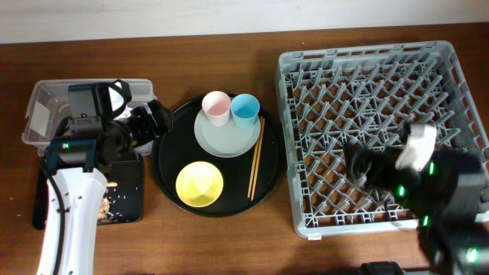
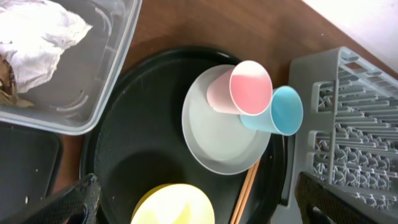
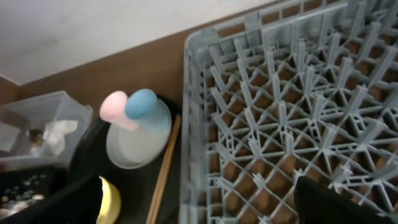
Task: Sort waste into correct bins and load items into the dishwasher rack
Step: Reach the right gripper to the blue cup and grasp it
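Observation:
My right gripper grabs the light blue cup by its open rim next, pinching its side, to turn it opening down into the dishwasher rack.
A pink cup and a light blue cup stand on a pale plate. A yellow bowl and wooden chopsticks lie beside them. The clear tub holds the white napkin and a bit of brown wrapper. Beige crumbs lie on the flat black tray. My left gripper is open and empty over the gap between tub and cups; in the left wrist view the bowl is at the lower edge. My right gripper is open and empty over the grey rack.
The plate, cups, bowl and chopsticks all sit on a large round black tray between the tub and the rack. The rack shows no items in its pegs. A pale wall runs along the table's far edge.

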Available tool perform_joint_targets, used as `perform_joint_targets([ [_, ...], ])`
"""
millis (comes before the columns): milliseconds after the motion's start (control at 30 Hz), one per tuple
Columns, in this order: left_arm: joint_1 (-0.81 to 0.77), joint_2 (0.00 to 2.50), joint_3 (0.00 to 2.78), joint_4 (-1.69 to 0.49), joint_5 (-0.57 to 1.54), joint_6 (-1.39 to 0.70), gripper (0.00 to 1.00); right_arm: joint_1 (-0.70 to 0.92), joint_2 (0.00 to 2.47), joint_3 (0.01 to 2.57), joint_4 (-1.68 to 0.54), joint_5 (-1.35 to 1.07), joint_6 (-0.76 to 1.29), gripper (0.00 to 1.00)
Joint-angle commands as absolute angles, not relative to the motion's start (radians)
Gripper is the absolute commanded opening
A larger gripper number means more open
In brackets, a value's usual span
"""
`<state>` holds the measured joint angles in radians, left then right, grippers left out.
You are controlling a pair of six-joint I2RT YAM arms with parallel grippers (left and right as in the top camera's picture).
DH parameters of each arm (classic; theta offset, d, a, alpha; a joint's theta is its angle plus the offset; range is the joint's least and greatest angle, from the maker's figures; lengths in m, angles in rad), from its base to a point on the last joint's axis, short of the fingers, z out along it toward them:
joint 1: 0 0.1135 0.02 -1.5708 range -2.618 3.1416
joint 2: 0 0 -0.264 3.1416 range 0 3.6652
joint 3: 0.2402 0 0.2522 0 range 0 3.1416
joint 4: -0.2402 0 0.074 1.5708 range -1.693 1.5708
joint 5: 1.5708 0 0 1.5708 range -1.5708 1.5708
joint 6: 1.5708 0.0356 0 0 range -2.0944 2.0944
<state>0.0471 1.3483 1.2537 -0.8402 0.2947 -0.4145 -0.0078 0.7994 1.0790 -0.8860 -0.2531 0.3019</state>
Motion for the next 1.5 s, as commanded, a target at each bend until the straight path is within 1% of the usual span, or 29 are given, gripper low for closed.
perform_joint_targets([
  [0, 0.049, 1.344, 1.258, -0.839, 0.290, -0.402, 0.99, -0.014, 1.012, 1.310, -0.938, -0.442, 0.297, 0.98],
  [133, 0.049, 1.344, 1.258, -0.839, 0.290, -0.402, 0.99, -0.013, 1.155, 1.411, -0.907, -0.610, 0.297, 0.99],
  [167, 0.049, 1.344, 1.258, -0.839, 0.290, -0.402, 0.99, -0.008, 1.184, 1.413, -0.860, -0.676, 0.297, 0.76],
  [200, 0.049, 1.344, 1.258, -0.839, 0.290, -0.402, 0.99, 0.019, 1.228, 1.413, -0.824, -0.683, 0.318, 0.52],
  [267, 0.049, 1.344, 1.258, -0.839, 0.290, -0.402, 0.99, 0.078, 1.278, 1.413, -0.805, -0.619, 0.327, 0.46],
  [300, 0.049, 1.344, 1.258, -0.839, 0.291, -0.402, 0.99, 0.107, 1.296, 1.413, -0.802, -0.583, 0.327, 0.45],
  [367, 0.049, 1.344, 1.258, -0.839, 0.290, -0.402, 0.99, 0.231, 1.364, 1.413, -0.789, -0.432, 0.296, 0.45],
  [433, 0.049, 1.344, 1.258, -0.839, 0.290, -0.402, 0.99, 0.326, 1.415, 1.413, -0.770, -0.331, 0.251, 0.45],
  [533, 0.049, 1.344, 1.258, -0.839, 0.290, -0.402, 0.99, 0.469, 1.516, 1.413, -0.706, -0.153, 0.107, 0.47],
  [567, 0.049, 1.344, 1.258, -0.839, 0.291, -0.402, 0.99, 0.502, 1.549, 1.413, -0.684, -0.092, 0.058, 0.46],
  [600, 0.049, 1.344, 1.258, -0.839, 0.290, -0.402, 0.99, 0.538, 1.599, 1.413, -0.656, -0.012, 0.012, 0.41],
  [633, 0.049, 1.344, 1.258, -0.839, 0.290, -0.402, 0.99, 0.556, 1.633, 1.413, -0.634, 0.020, -0.037, 0.39],
  [667, 0.049, 1.344, 1.258, -0.839, 0.290, -0.402, 0.99, 0.569, 1.667, 1.413, -0.611, 0.023, -0.098, 0.36],
  [767, 0.049, 1.344, 1.258, -0.839, 0.290, -0.402, 0.99, 0.593, 1.745, 1.413, -0.540, 0.024, -0.245, 0.34],
  [967, 0.049, 1.344, 1.258, -0.839, 0.290, -0.402, 0.99, 0.593, 1.829, 1.413, -0.384, 0.068, -0.370, 0.34],
  [1200, 0.049, 1.344, 1.258, -0.839, 0.291, -0.402, 0.99, 0.594, 1.873, 1.413, -0.324, 0.062, -0.371, 0.34],
  [1467, 0.049, 1.344, 1.258, -0.839, 0.290, -0.402, 0.99, 0.593, 1.922, 1.412, -0.366, 0.031, -0.370, 0.34],
])
